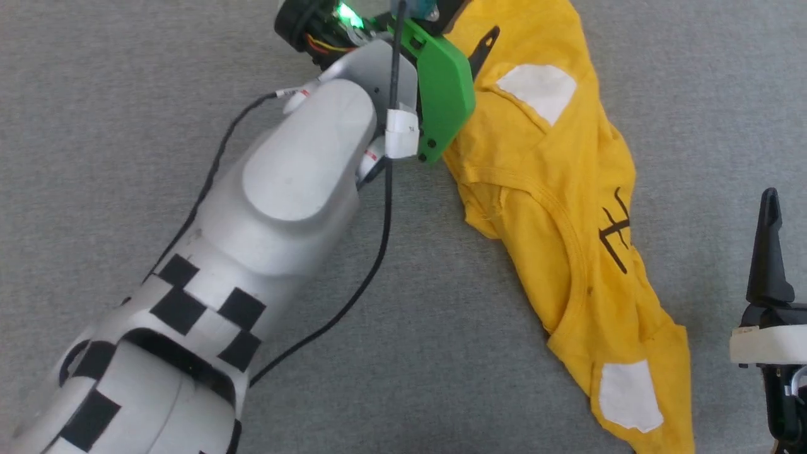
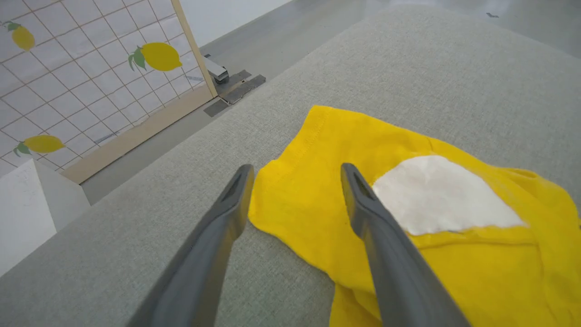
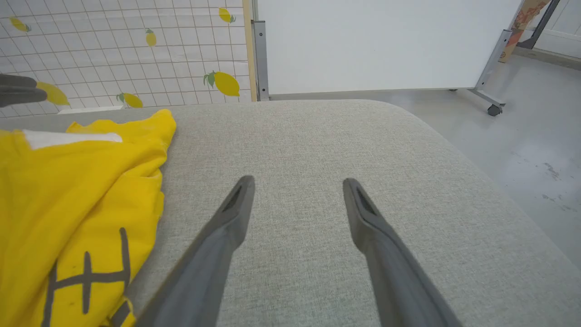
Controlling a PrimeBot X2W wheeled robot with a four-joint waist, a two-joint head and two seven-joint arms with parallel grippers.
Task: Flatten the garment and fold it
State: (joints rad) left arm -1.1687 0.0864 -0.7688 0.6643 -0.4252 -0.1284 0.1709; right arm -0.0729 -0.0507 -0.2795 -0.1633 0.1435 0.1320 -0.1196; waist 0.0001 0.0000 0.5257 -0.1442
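The garment is crumpled, and its edge juts free at the loose corner (image 2: 283,188) beside its white patch. My left gripper will grip it there next to flatten the garment.
The yellow garment (image 1: 555,208) lies crumpled in a long diagonal heap from the top middle to the lower right of the head view. It shows a white patch (image 1: 539,88), another white patch (image 1: 627,394) and thin dark stripes (image 1: 618,230). My left gripper (image 2: 295,170) is open and hovers over the garment's (image 2: 476,272) far corner, one finger on each side of its edge, beside the white patch (image 2: 435,195). My right gripper (image 3: 297,181) is open over bare fabric, with the garment (image 3: 68,181) to its left. One of its fingers (image 1: 769,239) stands right of the heap.
Everything rests on a grey fabric-covered surface (image 3: 317,136) with rounded edges. Beyond it are a grey floor (image 3: 522,113), a lemon-printed grid panel (image 2: 91,91), a white board on castors (image 3: 372,45) and a white box (image 2: 27,209). My left forearm (image 1: 296,164) crosses the surface.
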